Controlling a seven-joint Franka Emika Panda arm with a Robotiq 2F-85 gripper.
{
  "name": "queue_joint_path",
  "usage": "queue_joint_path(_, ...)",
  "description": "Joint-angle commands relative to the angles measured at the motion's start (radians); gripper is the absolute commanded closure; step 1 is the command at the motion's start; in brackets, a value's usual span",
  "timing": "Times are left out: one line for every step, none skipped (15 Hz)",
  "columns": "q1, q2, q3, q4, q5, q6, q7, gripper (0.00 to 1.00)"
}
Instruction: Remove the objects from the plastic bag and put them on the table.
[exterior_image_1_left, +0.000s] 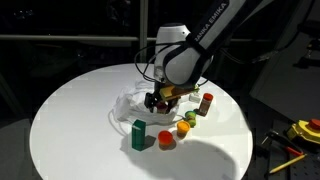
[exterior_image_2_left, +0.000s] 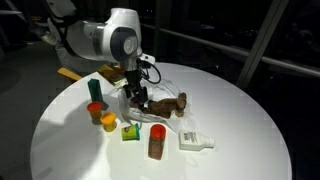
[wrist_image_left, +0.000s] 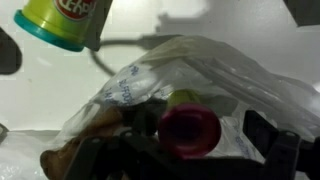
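The dark red round piece (wrist_image_left: 188, 130) sits between my open fingers at the bag's opening, so closing now would catch the piece, and it is time to close on it.
My gripper (exterior_image_1_left: 158, 100) (exterior_image_2_left: 138, 98) hangs low over the crinkled plastic bag (exterior_image_1_left: 128, 103) (wrist_image_left: 215, 70) near the middle of the white table (exterior_image_1_left: 70, 120) (exterior_image_2_left: 240, 110), jaws open. In the wrist view a dark red round piece (wrist_image_left: 188, 130) sits at the bag between my open fingers, untouched, with a green bit (wrist_image_left: 185, 98) behind it. A brown lump (wrist_image_left: 72, 152) (exterior_image_2_left: 170, 104) lies in the bag. On the table stand a green box (exterior_image_1_left: 138, 134), a red piece (exterior_image_1_left: 166, 139), an orange piece (exterior_image_1_left: 183, 127) and the red-capped brown bottle (exterior_image_1_left: 206, 103) (exterior_image_2_left: 157, 140).
A green-and-yellow tub (wrist_image_left: 65, 20) lies close beyond the bag. A small white bottle lies near the brown bottle. Yellow tools (exterior_image_1_left: 305, 130) lie off the table's edge. The room around is dark.
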Motion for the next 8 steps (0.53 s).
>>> queue_joint_path(0.023, 0.008, -0.03, 0.021, 0.013, -0.02, -0.018, 0.16)
queue_joint_path(0.023, 0.009, -0.03, 0.021, 0.015, -0.018, -0.018, 0.25)
queue_joint_path(0.025, 0.01, -0.032, 0.022, 0.016, -0.015, -0.016, 0.34)
queue_joint_path(0.027, 0.009, -0.033, 0.022, 0.016, -0.014, -0.014, 0.41)
queue_joint_path(0.03, 0.006, -0.035, 0.021, 0.015, -0.014, -0.012, 0.51)
queue_joint_path(0.037, 0.0, -0.04, 0.019, 0.01, -0.023, -0.009, 0.58)
queue_joint_path(0.047, -0.005, -0.05, 0.017, 0.004, -0.028, -0.001, 0.65)
queue_joint_path(0.066, -0.013, -0.072, 0.013, -0.009, -0.039, 0.016, 0.72)
